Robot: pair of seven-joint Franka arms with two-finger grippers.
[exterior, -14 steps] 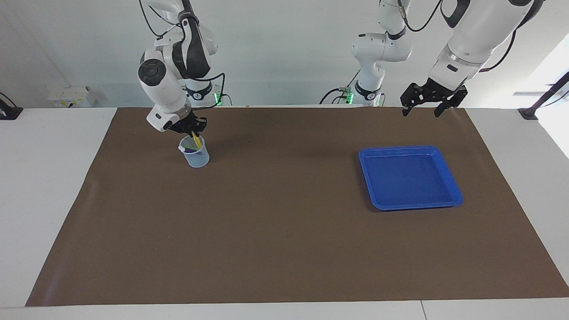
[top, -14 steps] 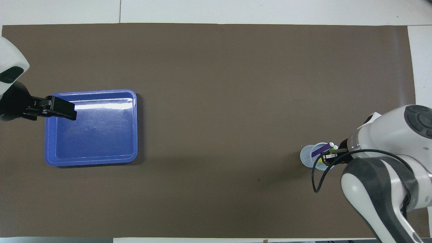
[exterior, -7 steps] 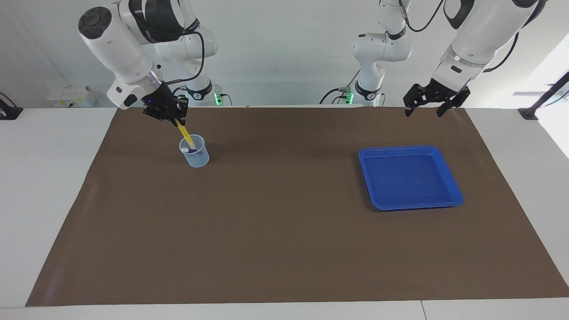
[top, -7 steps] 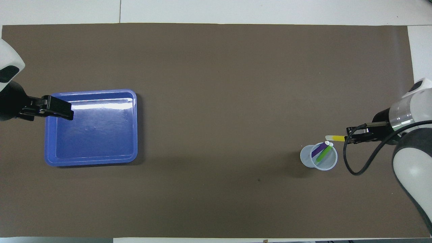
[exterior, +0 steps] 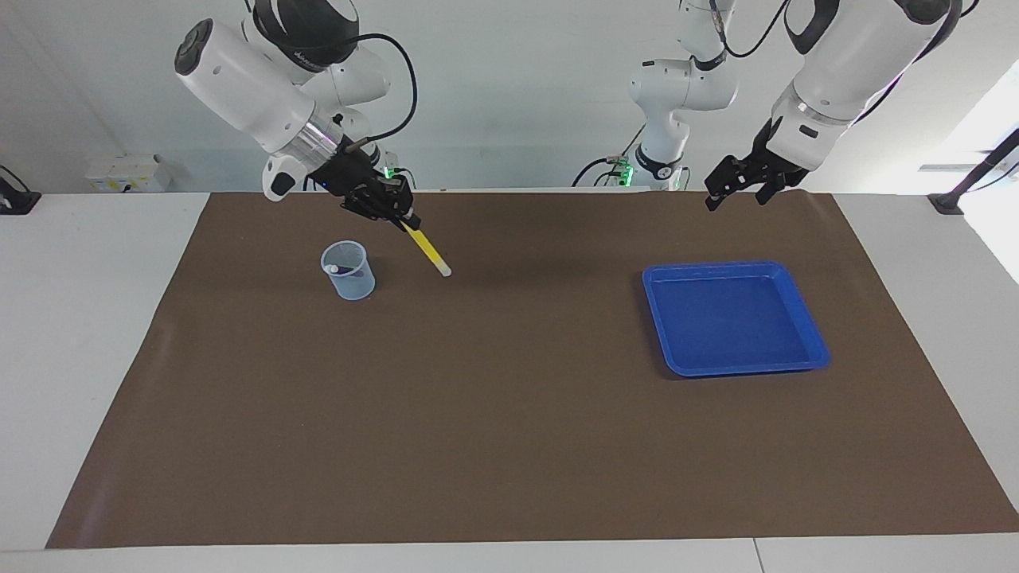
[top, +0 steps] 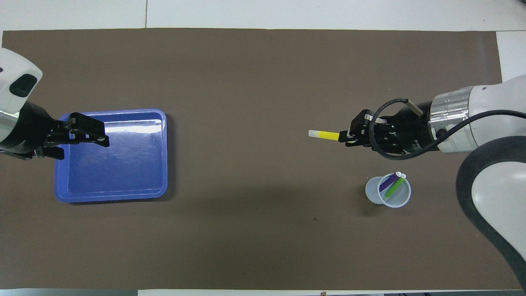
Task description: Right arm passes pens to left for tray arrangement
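Observation:
The fingers of my right gripper are around the other end of the yellow pen, so my left gripper should next grab the pen by its bare pale-tipped end (top: 319,134).
My right gripper (exterior: 404,220) (top: 348,137) is shut on the yellow pen (exterior: 427,253) (top: 325,134). It holds the pen up in the air beside the cup, slanted down, pale tip toward the table's middle. The purple pen (top: 388,182) and the green pen (top: 394,187) stand in the translucent cup (exterior: 349,272) (top: 388,190). The blue tray (exterior: 732,318) (top: 123,164) lies empty toward the left arm's end. My left gripper (exterior: 735,195) (top: 84,149) is open and empty, raised over the tray's edge.
A brown mat (exterior: 509,414) covers most of the white table. The arms' bases and cables stand along the robots' edge.
My right gripper has lifted the yellow pen out of the cup and carried it toward the table's middle. My left gripper has shifted slightly toward the middle.

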